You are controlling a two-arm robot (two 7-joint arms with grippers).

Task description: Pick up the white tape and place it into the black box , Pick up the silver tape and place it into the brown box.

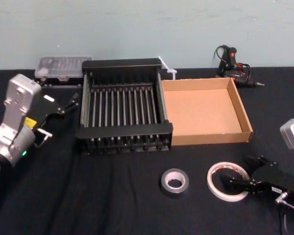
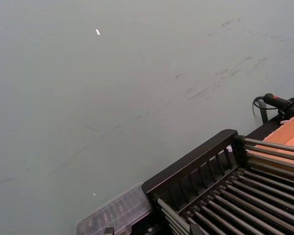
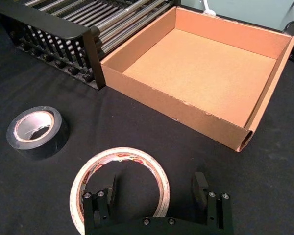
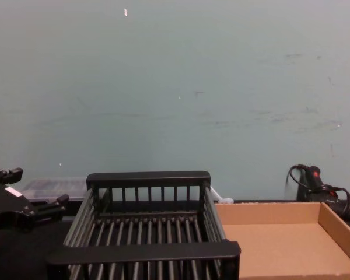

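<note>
Next, my right gripper pinches the white tape's narrow rim (image 3: 163,190) through its open hole (image 3: 134,183), since the white tape's whole ring is too wide for my fingers.
The white tape (image 1: 227,181) lies flat on the black cloth at the front right; the right wrist view shows the same ring (image 3: 118,187) with red print inside. My right gripper (image 1: 237,172) is open and straddles the ring's rim, one finger (image 3: 109,192) inside the ring and the other outside. The silver tape (image 1: 175,181), a thick dark roll (image 3: 36,131), lies just left of it. Behind them stand the black box (image 1: 123,133) and, to its right, the brown box (image 1: 204,111); nothing lies in either. My left gripper (image 1: 68,103) hangs open left of the black box, holding nothing.
A clear plastic case (image 1: 63,66) lies behind the black box at the back left. A glue gun with cable (image 1: 231,61) sits behind the brown box, and a small white piece (image 1: 167,70) lies between the boxes at the back. A pale wall closes off the table's far side.
</note>
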